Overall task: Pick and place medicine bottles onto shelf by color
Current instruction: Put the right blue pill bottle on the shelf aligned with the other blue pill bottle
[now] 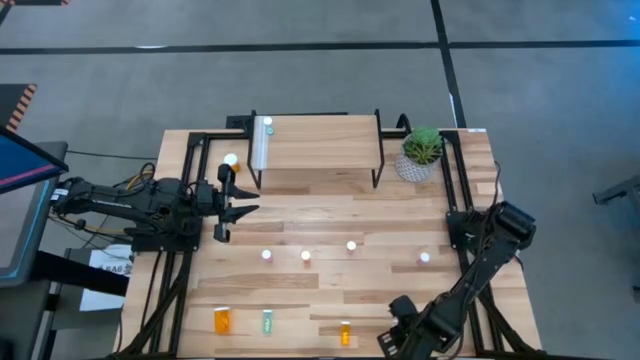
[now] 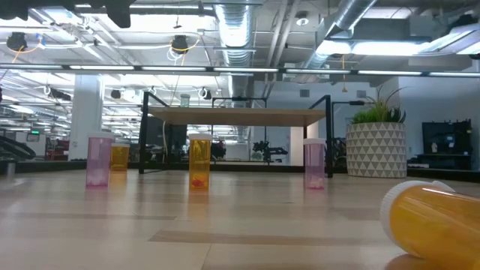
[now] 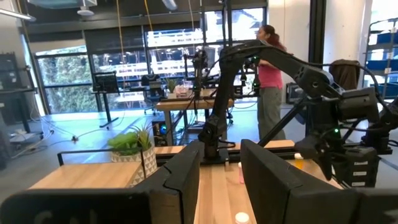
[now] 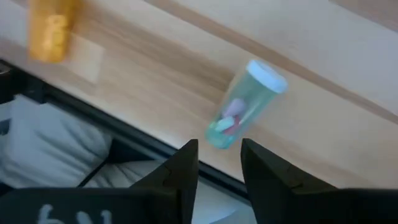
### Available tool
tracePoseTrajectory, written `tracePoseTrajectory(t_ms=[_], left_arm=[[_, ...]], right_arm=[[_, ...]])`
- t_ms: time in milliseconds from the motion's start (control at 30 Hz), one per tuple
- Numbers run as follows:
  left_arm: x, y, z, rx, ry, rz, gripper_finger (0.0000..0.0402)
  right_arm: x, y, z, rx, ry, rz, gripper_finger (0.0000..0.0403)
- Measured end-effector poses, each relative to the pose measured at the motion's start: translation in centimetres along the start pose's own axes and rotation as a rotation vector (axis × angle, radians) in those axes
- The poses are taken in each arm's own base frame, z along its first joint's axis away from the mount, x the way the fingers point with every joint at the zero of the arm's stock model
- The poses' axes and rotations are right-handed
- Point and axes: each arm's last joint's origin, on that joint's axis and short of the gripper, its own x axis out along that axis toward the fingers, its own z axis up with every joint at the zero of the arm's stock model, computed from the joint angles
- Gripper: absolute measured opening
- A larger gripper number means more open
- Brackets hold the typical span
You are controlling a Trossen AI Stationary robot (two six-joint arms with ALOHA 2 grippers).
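The lying green bottle's near end [image 4: 221,134] is still beyond my right gripper's fingers, so my right gripper should move down about 4 cm before it closes on the bottle.
The shelf [image 1: 318,140] stands at the table's far side, with a green bottle [image 1: 267,128] on its left end. An orange bottle [image 1: 228,172] stands on the table beside its left legs. Several white-capped bottles [image 1: 306,255] stand in a row mid-table. An orange bottle [image 1: 222,320], a green one [image 1: 267,321] and a small orange one [image 1: 346,333] lie near the front edge. My right gripper [image 4: 219,152] points down near the front edge, open, just short of the lying green bottle [image 4: 245,102]. My left gripper [image 1: 222,213] waits open at the table's left.
A potted plant [image 1: 422,152] stands right of the shelf. Black frame rails [image 1: 452,170] run along the table's sides. In the low view a large orange bottle [image 2: 435,221] lies close by, and pink bottles [image 2: 99,160] stand before the shelf. A person [image 3: 268,74] stands beyond the table.
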Motion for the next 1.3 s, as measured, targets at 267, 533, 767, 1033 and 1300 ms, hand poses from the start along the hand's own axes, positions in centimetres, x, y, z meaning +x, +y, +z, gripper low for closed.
tracePoseTrajectory(t_ms=[267,533,767,1033,1300], left_arm=[[0.0,0.0,0.0,-0.001,0.002,0.0,0.0106],[0.0,0.0,0.0,-0.001,0.001,0.0,0.0106],[0.0,0.0,0.0,-0.001,0.001,0.0,0.0106],[0.0,0.0,0.0,-0.001,0.002,0.0,0.0106],[0.0,0.0,0.0,0.005,0.001,0.001,0.0106]], right_arm=[[0.6,-0.5,-0.1,0.083,-0.015,-0.056,0.0225],[2.3,-0.2,0.1,0.079,-0.024,-0.06,0.0237],[3.0,0.0,0.1,0.079,-0.025,-0.055,0.0218],[3.6,-0.1,0.1,0.063,-0.027,-0.075,0.0174],[4.5,0.2,0.2,0.032,0.018,-0.091,0.013]])
